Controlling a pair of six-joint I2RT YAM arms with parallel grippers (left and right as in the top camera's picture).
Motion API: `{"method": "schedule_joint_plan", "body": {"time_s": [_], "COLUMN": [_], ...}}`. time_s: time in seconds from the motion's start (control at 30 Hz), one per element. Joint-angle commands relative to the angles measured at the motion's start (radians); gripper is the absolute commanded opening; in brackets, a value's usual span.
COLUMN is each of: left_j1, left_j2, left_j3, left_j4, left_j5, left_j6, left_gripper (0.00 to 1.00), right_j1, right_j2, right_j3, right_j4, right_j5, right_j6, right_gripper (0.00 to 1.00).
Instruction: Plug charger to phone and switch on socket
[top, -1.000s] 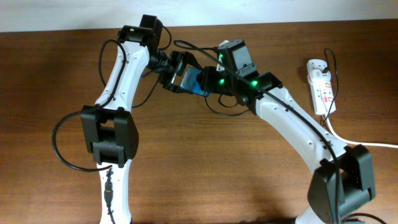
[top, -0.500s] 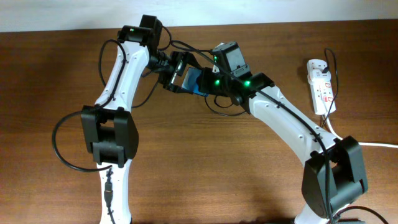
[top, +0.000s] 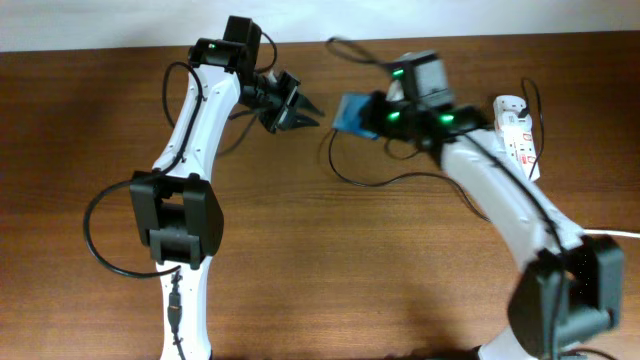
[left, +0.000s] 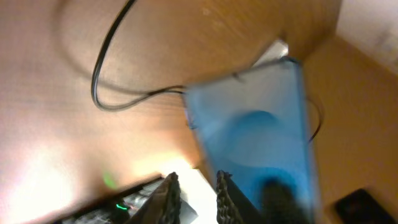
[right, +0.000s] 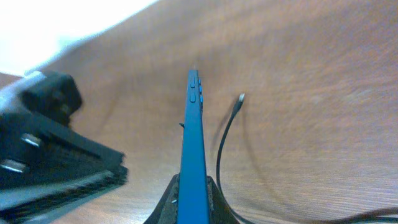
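The phone's charging end has to stay free to plug in, so my left gripper should next grab the phone's end away from my right gripper.
The phone (top: 352, 112), slim with a bright blue screen, hangs above the table with my right gripper (top: 368, 113) shut on it. Seen edge-on in the right wrist view, the phone (right: 193, 130) is clamped between the jaws of that gripper (right: 193, 196). My left gripper (top: 303, 110) hovers just left of it, jaws slightly apart and empty. From the left wrist the phone (left: 255, 137) fills the view beyond that gripper (left: 194, 198). The charger (top: 345, 175) loops on the wood below; its plug tip (right: 240, 97) lies free beside the phone. The white socket (top: 517, 135) lies far right.
A thick white cord (top: 600, 232) runs from the socket off the right edge. The charger's black cable (left: 102, 68) curls over the brown tabletop (top: 330, 270) between the arms. Both arm bases stand at the front edge.
My right gripper has closed on the phone and carried it right, away from the left gripper. The left gripper has let the phone go and its jaws have narrowed.
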Motion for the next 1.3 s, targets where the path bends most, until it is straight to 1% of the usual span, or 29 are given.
{"method": "schedule_joint_plan", "body": {"time_s": [0.0,0.03,0.07,0.1,0.13,0.17,0.2,0.23,0.27,0.3,0.33,0.37,0.4,0.47,0.53,0.57,0.6,0.67,0.7,0.8,0.87,0.97,1.03,1.07,1.13,1.23,1.27], "left_j1": [-0.001,-0.001,-0.001,-0.001,0.001,0.005,0.013,0.025,0.043,0.059,0.073,0.089,0.100,0.105,0.105,0.105,0.105,0.105,0.105,0.106,0.105,0.105,0.105,0.105,0.103,0.095,0.089], "left_j2": [0.005,0.005,0.005,0.005,0.005,0.005,0.005,0.005,0.005,0.005,0.005,0.005,0.005,0.005,0.005,0.005,0.005,0.005,0.005,0.005,0.005,0.005,0.005,0.005,0.005,0.005,0.005], "left_j3": [0.002,0.002,0.002,0.002,0.002,0.002,0.002,0.002,0.002,0.002,0.002,0.002,0.002,0.002,0.002,0.002,0.002,0.002,0.002,0.002,0.002,0.002,0.002,0.002,0.002,0.002,0.002], "left_j4": [-0.007,-0.002,0.008,0.023,0.047,0.082,0.121,0.180,0.242,0.266,0.267,0.265,0.265,0.265,0.268,0.269,0.269,0.269,0.269,0.270,0.348,0.559,0.667,0.731,0.826,1.059,1.133], "left_j5": [0.021,0.021,0.022,0.030,0.088,0.210,0.337,0.477,0.615,0.665,0.676,0.677,0.677,0.681,0.681,0.680,0.677,0.665,0.645,0.521,0.433,0.372,0.341,0.327,0.315,0.308,0.309], "left_j6": [0.510,0.563,0.566,0.566,0.597,0.666,0.694,0.693,0.671,0.627,0.607,0.604,0.575,0.484,0.393,0.382,0.376,0.323,0.311,0.247,0.160,-0.023,-0.123,-0.178,-0.271,-0.466,-0.522], "left_gripper": [0.51,0.61,0.72,0.74,0.72,0.67,0.60,0.56,0.53,0.53,0.54,0.54,0.56,0.57,0.57,0.56,0.54,0.49,0.47,0.46,0.45,0.45,0.43,0.41,0.41,0.41,0.41], "right_j1": [-0.080,-0.089,-0.092,-0.092,-0.092,-0.092,-0.092,-0.092,-0.092,-0.092,-0.090,-0.080,-0.060,-0.022,0.016,0.034,0.048,0.087,0.108,0.159,0.179,0.178,0.179,0.179,0.179,0.179,0.179], "right_j2": [-0.122,-0.121,-0.117,-0.114,-0.112,-0.108,-0.101,-0.095,-0.086,-0.084,-0.083,-0.083,-0.079,-0.056,-0.023,-0.003,0.009,0.030,0.033,0.033,0.033,0.033,0.033,0.033,0.033,0.035,0.041], "right_j3": [0.024,0.024,0.024,0.024,0.024,0.024,0.024,0.024,0.024,0.024,0.023,0.021,0.019,0.019,0.019,0.019,0.019,0.019,0.019,0.019,0.019,0.019,0.019,0.019,0.019,0.019,0.019], "right_j4": [0.020,0.023,0.027,0.045,0.066,0.079,0.084,0.093,0.105,0.108,0.129,0.172,0.239,0.350,0.388,0.407,0.425,0.487,0.499,0.491,0.479,0.479,0.479,0.479,0.478,0.476,0.484], "right_j5": [-0.157,-0.173,-0.172,-0.171,-0.167,-0.134,-0.091,-0.076,-0.078,-0.078,-0.078,-0.078,-0.073,-0.073,-0.070,-0.070,-0.069,-0.041,-0.012,0.055,0.076,0.070,0.054,0.052,0.050,0.050,0.048], "right_j6": [0.030,0.082,0.134,0.181,0.224,0.280,0.346,0.391,0.469,0.543,0.588,0.597,0.597,0.599,0.639,0.639,0.641,0.643,0.645,0.651,0.707,0.787,0.830,0.838,0.849,0.909,0.909], "right_gripper": [0.04,0.04,0.04,0.04,0.04,0.04,0.04,0.04,0.04,0.04,0.04,0.04,0.04,0.04,0.04,0.04,0.04,0.04,0.04,0.04,0.04,0.04,0.04,0.04,0.04,0.04,0.04]}}
